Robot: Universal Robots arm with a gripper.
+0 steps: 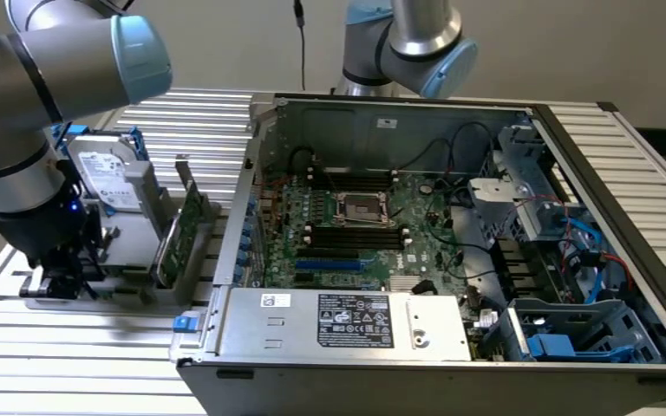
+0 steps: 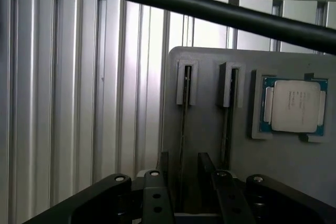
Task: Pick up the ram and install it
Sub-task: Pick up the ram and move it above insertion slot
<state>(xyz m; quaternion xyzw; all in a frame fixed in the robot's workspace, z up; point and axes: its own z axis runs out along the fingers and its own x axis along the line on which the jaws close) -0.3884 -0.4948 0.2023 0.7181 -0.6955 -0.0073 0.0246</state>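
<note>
My gripper grabs the ram by the middle of its upper long edge (image 2: 181, 179) next, since the grey holder closes around the ram's end.
In the wrist view the ram (image 2: 183, 129) stands on edge in a slot of the grey holder plate (image 2: 210, 150), seen as a thin dark line. My gripper (image 2: 184, 179) is open just above it. Its two dark fingers (image 2: 164, 169) stand on either side of the stick with a gap to it. A second thin stick (image 2: 227, 124) stands in the neighbouring slot. In the exterior view the gripper (image 1: 62, 279) hangs low over the holder at the exterior view's left, beside the open computer case (image 1: 449, 234). The motherboard's long black slots (image 1: 356, 236) lie inside the case.
A processor chip (image 2: 294, 106) sits in a recess of the holder plate. A hard drive (image 1: 114, 178) and a taller green card on edge (image 1: 183, 234) stand between gripper and case. A black cable (image 2: 210, 11) crosses the wrist view. The arm's base (image 1: 420, 39) is behind the case.
</note>
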